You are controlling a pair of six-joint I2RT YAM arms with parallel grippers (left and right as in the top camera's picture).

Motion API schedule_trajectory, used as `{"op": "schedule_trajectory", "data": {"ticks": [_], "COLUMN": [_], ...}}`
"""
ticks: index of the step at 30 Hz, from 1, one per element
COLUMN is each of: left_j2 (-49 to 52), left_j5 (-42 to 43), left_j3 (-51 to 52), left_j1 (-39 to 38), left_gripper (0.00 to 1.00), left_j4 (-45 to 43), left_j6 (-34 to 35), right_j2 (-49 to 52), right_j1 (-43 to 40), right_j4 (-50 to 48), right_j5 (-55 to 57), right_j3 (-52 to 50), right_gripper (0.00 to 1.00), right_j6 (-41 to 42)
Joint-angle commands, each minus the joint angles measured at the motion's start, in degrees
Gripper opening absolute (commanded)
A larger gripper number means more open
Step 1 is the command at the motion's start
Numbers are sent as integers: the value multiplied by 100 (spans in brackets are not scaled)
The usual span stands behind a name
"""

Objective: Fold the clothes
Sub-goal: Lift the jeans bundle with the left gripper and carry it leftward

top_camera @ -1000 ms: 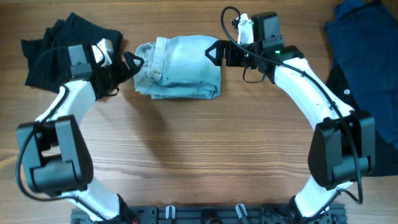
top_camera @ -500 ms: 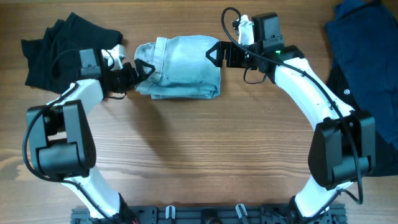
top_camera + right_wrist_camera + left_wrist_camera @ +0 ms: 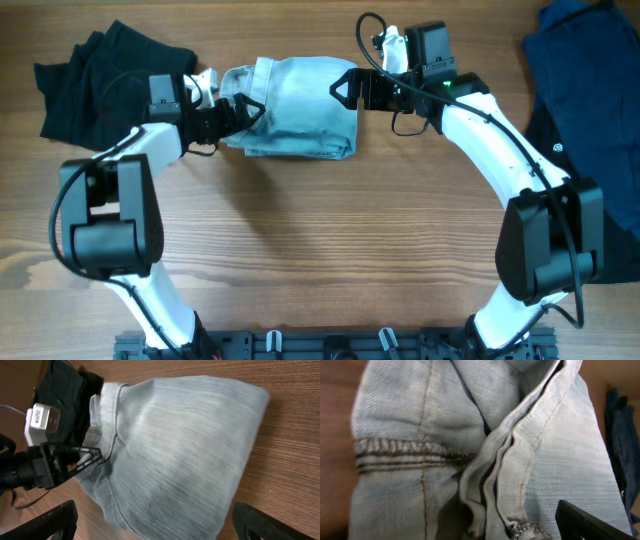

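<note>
I need to grab the folded denim shorts with my left gripper next, by the layered waistband edge nearest the black garment (image 3: 493,496), to stack them there folded.
The light-blue denim shorts (image 3: 300,105) lie folded at the back middle of the table. My left gripper (image 3: 243,108) is open, and its fingers press against the shorts' left edge at the waistband. The left wrist view is filled with bunched denim seams (image 3: 485,460), with one black finger (image 3: 585,522) at the lower right. My right gripper (image 3: 345,88) is wide open at the shorts' upper right corner. In the right wrist view its fingers (image 3: 157,525) straddle the shorts (image 3: 175,460), and the left gripper (image 3: 80,462) shows touching the waistband.
A black garment (image 3: 100,70) lies crumpled at the back left, just behind the left arm; it also shows in the right wrist view (image 3: 65,385). A dark navy garment (image 3: 585,70) lies at the back right, over the table's right edge area.
My left gripper has moved right, from beside the shorts into their left edge, and the waistband there has bunched up a little. The right arm has not moved.
</note>
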State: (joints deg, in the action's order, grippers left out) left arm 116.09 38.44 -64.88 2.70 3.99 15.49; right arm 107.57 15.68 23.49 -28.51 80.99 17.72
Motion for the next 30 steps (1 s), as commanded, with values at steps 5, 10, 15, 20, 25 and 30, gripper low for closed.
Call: {"op": "schedule_trajectory", "data": {"ticks": [5, 10, 15, 20, 25, 30], "left_j2": [671, 671, 415, -243, -817, -1239], "left_j5": [-964, -1211, -662, 74, 254, 249], "left_j3": [160, 157, 153, 153, 153, 153], "left_j1": [-684, -1047, -872, -501, -352, -354], "left_gripper": [16, 4, 4, 4, 4, 4], "left_j4": [-321, -973, -1005, -1005, -1292, -1591], "left_j6": [190, 323, 605, 1220, 1825, 2306], "right_j2": [-92, -92, -92, -92, -92, -92], "right_j1": [-28, -28, -155, -424, -581, -579], "right_j4": [55, 122, 120, 120, 127, 149], "right_j5": [-160, -157, -160, -297, -461, -459], "right_j3": [0, 0, 2, 2, 2, 2], "right_gripper": [100, 100, 100, 100, 100, 100], "right_j6": [-103, -122, -114, -105, -120, -125]}}
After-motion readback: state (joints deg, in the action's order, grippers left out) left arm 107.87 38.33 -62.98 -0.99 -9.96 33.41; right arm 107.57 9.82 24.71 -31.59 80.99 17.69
